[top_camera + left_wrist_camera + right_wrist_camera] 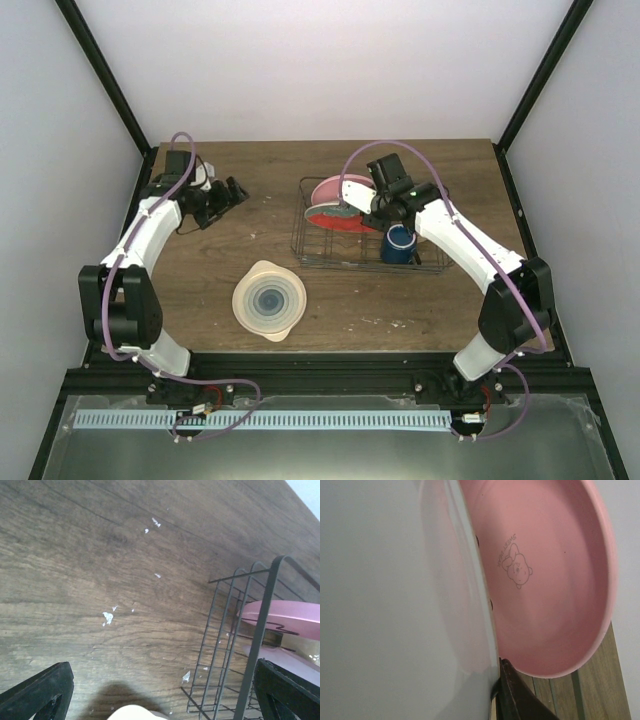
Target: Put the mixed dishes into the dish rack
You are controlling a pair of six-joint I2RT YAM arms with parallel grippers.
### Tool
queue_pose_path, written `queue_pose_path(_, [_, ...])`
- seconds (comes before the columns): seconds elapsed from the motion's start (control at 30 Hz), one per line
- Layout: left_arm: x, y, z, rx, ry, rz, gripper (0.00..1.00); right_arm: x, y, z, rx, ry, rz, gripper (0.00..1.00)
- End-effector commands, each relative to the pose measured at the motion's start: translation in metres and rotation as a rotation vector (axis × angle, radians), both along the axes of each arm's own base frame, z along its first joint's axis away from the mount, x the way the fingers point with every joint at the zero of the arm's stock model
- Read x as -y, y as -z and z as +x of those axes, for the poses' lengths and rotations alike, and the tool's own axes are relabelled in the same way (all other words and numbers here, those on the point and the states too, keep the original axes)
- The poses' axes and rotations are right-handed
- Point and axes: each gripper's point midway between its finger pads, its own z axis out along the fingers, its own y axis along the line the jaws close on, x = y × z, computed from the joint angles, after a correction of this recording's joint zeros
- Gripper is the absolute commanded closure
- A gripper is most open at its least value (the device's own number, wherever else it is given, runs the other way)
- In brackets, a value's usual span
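Note:
The red plate stands on edge inside the rack (pixel 350 250), with rack wire between it and the pink plate, so it is time for my right gripper to open.
The dish rack (pixel 350 250) stands right of the table's middle. The pink plate (pixel 322 188) stands on edge in it, with the red plate (pixel 335 222) leaning in front of it. The dark blue mug (pixel 398 243) sits in the rack's right end. My right gripper (pixel 354 209) is shut on the red plate's upper rim. In the right wrist view the red plate's pale underside (pixel 395 605) fills the left, the pink plate (pixel 545 580) is behind, and one finger (pixel 516 697) shows. The blue-ringed plate (pixel 268 298) and cream bowl (pixel 282 330) are stacked front centre. My left gripper (pixel 232 192) is open and empty.
The left wrist view shows the rack's left wall (pixel 220 645), the pink plate's edge (pixel 285 616), white specks on the wood (pixel 107 616) and a cream rim (pixel 132 713) at the bottom edge. Black frame posts (pixel 110 75) flank the table.

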Motion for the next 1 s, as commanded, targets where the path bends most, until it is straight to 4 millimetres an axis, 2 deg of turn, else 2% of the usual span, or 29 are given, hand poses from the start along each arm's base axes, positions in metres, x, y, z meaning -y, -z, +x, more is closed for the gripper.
queue_pose_path(0.0, [-0.005,0.009,-0.011,-0.048,0.004,0.031,0.00,-0.009,-0.032,0.017,0.109,0.028,0.108,0.88])
queue_pose_path(0.23, [-0.015,0.019,-0.032,-0.104,-0.024,0.097,0.00,-0.009,-0.024,0.015,0.072,0.032,0.107,0.72])
queue_pose_path(0.4, [-0.013,0.022,-0.050,-0.120,-0.019,0.122,0.00,-0.008,-0.029,0.011,0.057,0.042,0.116,0.61])
queue_pose_path(0.57, [-0.007,0.027,-0.073,-0.160,0.003,0.155,0.00,-0.010,-0.046,0.002,0.043,0.052,0.152,0.60])
queue_pose_path(0.77, [0.000,0.040,-0.116,-0.246,0.046,0.225,0.00,-0.017,-0.069,-0.009,0.045,0.074,0.203,0.53])
queue_pose_path(0.97, [-0.014,0.061,-0.164,-0.354,0.042,0.296,0.00,-0.028,-0.082,-0.011,0.002,0.149,0.306,0.54])
